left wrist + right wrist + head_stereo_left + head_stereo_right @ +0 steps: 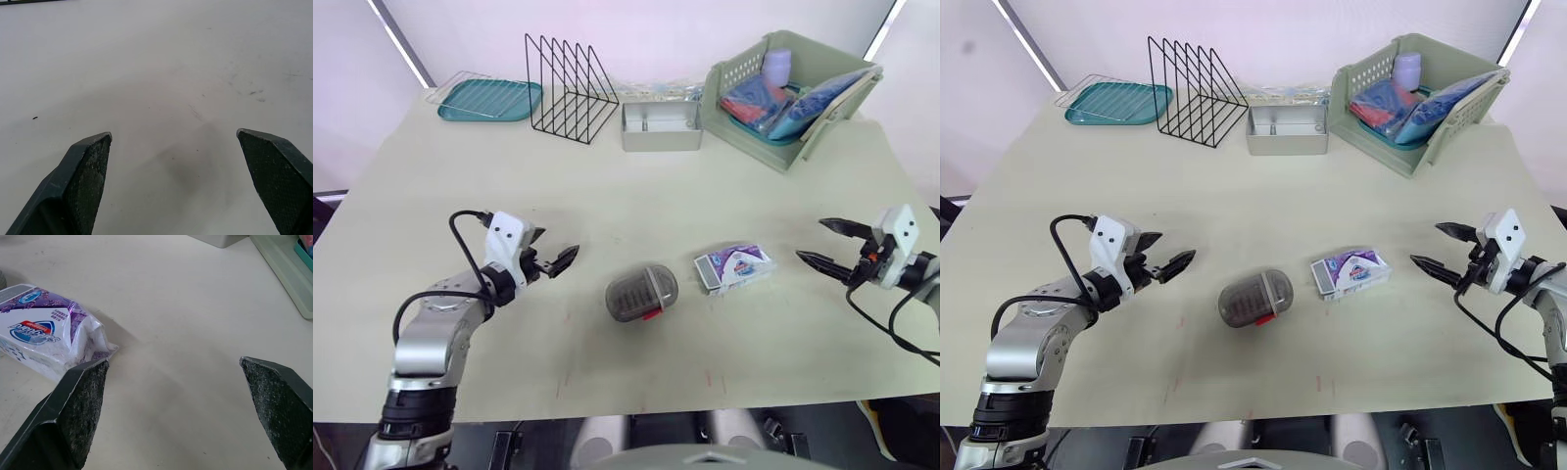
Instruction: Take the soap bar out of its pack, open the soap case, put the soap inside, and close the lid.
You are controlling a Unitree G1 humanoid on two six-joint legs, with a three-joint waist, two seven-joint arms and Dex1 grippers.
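Note:
Next, my left gripper grabs the soap case across the facing sides of its clear body [629, 297], since the soap case curves round at its closed end [611, 302].
The soap pack [734, 266], white and purple, lies sealed on the table right of centre. Just left of it sits the soap case [641, 292], a grey translucent oval with a red latch, its lid down. My left gripper [553, 250] hovers open over bare table a short way left of the case, nothing between its fingers. My right gripper [811, 240] is open too, pointing at the pack from the right with a small gap between them. In the right wrist view the soap pack [44, 333] lies just beyond one fingertip [88, 382].
Along the far edge stand a teal tray [489, 98], a black wire file rack [570, 88], a grey metal box [661, 127] and a green basket [847, 98] holding packets. The table's front edge runs well in front of the case, with bare table between them.

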